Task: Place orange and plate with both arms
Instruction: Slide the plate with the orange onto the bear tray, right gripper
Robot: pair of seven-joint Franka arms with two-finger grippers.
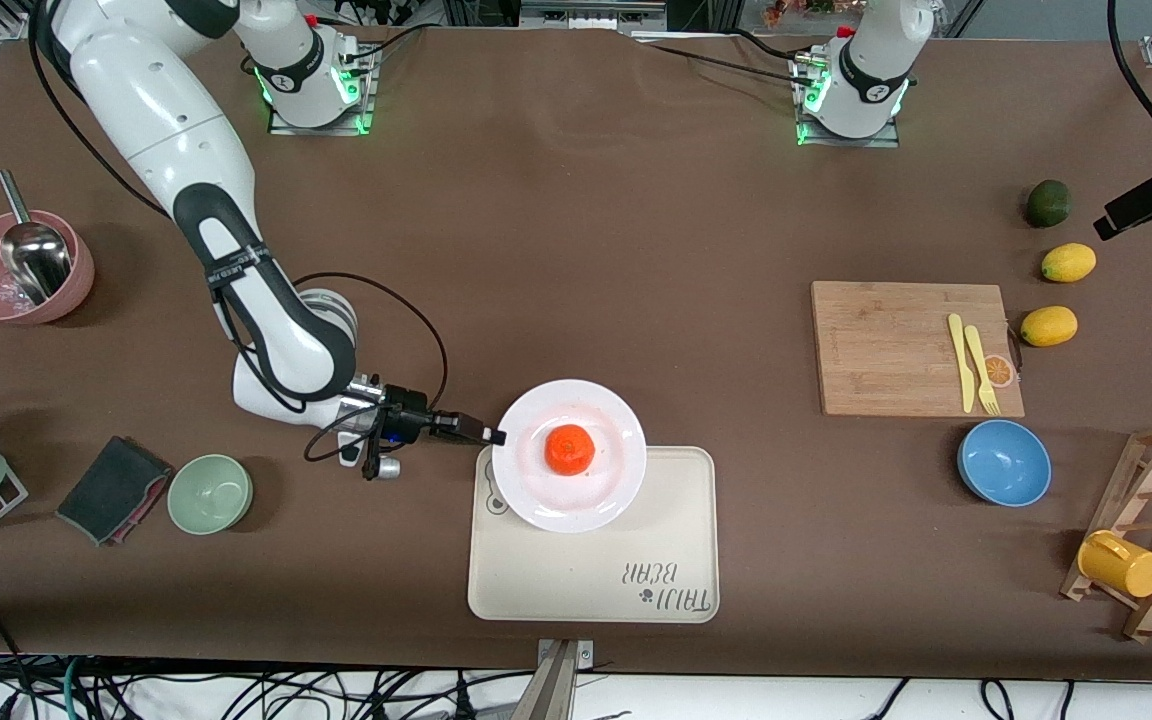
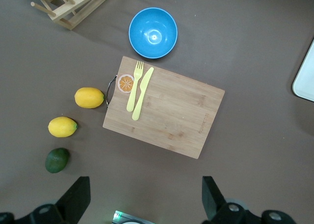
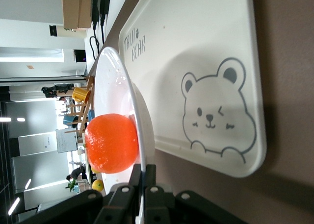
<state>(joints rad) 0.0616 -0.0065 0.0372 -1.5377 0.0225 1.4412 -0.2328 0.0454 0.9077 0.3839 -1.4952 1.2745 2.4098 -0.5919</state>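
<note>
The white plate has its raised rim [image 1: 572,384] sticking out past the tray's near edge [image 1: 682,448], so it's too early to let go. My right gripper needs to keep holding it, move about 6 cm outward over the tray and lower about 5 cm until the plate's base rests on the tray.
The white plate [image 1: 576,500] carries the orange [image 1: 570,449] at its middle. It hangs over the part of the cream bear-printed tray [image 1: 596,570] farthest from the front camera, toward the right arm's end. My right gripper [image 1: 496,437] is shut on the plate's rim at the side toward the right arm. The right wrist view shows its fingers [image 3: 149,171] pinching the thin rim of the plate [image 3: 110,77], the orange [image 3: 111,143] just past them, and the tray [image 3: 196,47] below with a shadow on it. My left gripper [image 2: 145,189] waits open and high over the cutting board [image 2: 169,111].
A wooden cutting board [image 1: 911,345] with a yellow knife and fork lies toward the left arm's end, a blue bowl [image 1: 1004,462] nearer the camera, lemons and an avocado [image 1: 1047,203] beside it. A green bowl [image 1: 210,493], dark sponge [image 1: 111,490] and pink bowl [image 1: 21,265] sit toward the right arm's end.
</note>
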